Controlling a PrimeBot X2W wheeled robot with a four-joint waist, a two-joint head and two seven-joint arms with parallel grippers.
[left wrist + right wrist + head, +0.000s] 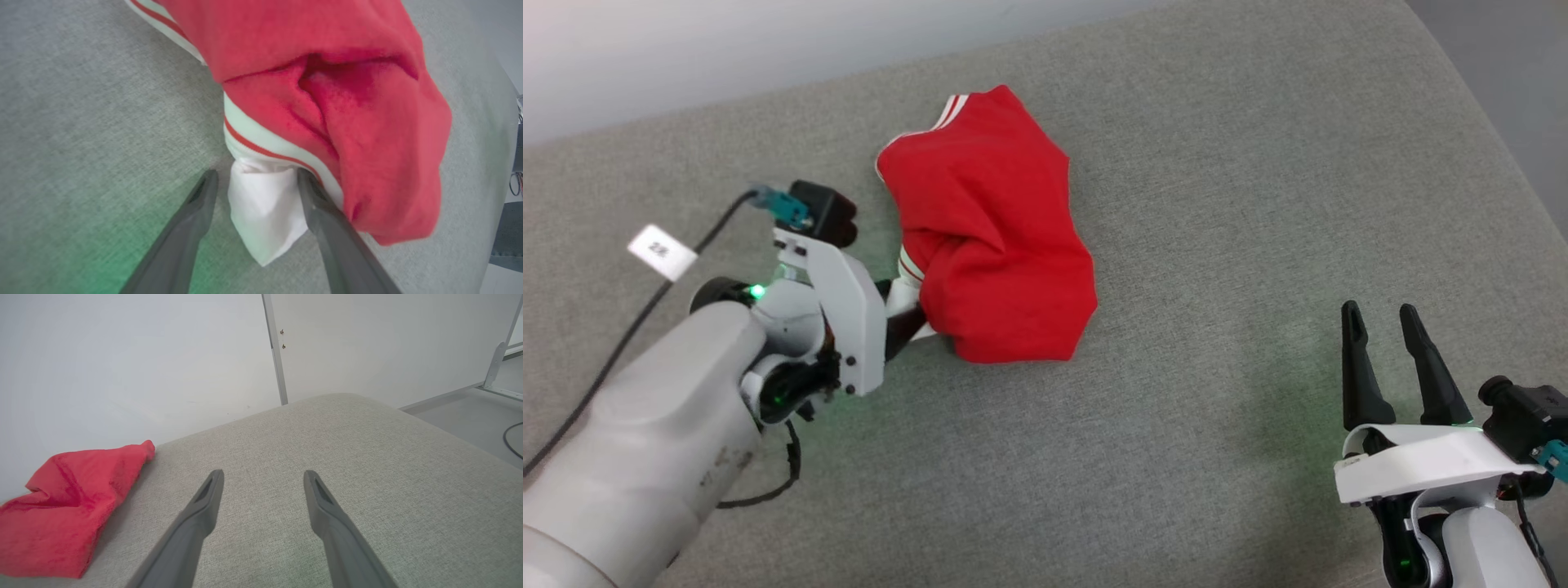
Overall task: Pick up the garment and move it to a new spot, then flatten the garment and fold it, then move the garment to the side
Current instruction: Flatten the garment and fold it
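Observation:
I need to grab the garment with my left gripper next, by the narrow white trimmed corner [903,295] that sticks out, because the garment lies in a loose red heap.
The garment [992,229] is a red jersey with white-and-red striped trim, lying crumpled in a heap on the grey cushion. My left gripper [255,179] is at its lower left edge, jaws open, with a white fold of the garment [265,208] between the two fingers. In the head view the left gripper [907,322] is partly hidden by its own wrist and the cloth. My right gripper [1384,322] stands open and holds nothing, over bare cushion far to the right of the heap. The right wrist view has the garment [65,510] at its lower left, well apart from the open fingers.
A grey fabric cushion [1217,204] carries everything; its far edge meets a white wall [122,355]. The cushion's right edge drops to a grey floor [470,416]. A black cable with a white tag [662,251] trails from my left arm.

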